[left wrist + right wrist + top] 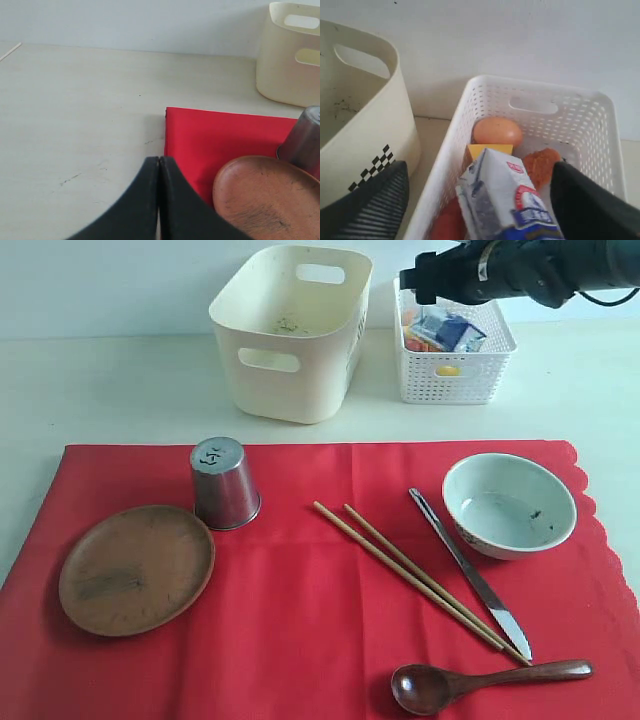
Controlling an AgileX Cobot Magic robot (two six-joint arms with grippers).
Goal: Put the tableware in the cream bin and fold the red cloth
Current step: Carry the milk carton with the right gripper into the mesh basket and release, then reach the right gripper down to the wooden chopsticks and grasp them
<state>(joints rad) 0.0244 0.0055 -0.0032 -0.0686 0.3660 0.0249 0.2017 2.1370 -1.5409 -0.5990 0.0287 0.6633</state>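
My right gripper grabs the chopsticks together near their middle (408,570) next, to keep them level, since they are long and thin.
The red cloth (300,640) lies spread flat on the table. On it are a brown wooden plate (135,570), an upturned steel cup (225,483), two chopsticks (420,578), a steel knife (470,575), a pale bowl (509,505) and a dark wooden spoon (480,681). The cream bin (292,330) stands behind the cloth and holds no tableware. My left gripper (159,167) is shut and empty, raised in front of the cloth. My right gripper (480,172) hangs open above the white mesh basket (555,100), holding nothing.
The mesh basket (455,370) stands right of the cream bin (365,115) and holds a crinkly snack packet (505,200), an egg (497,131), a yellow cheese block (490,149) and other food. Bare table lies left of the cloth.
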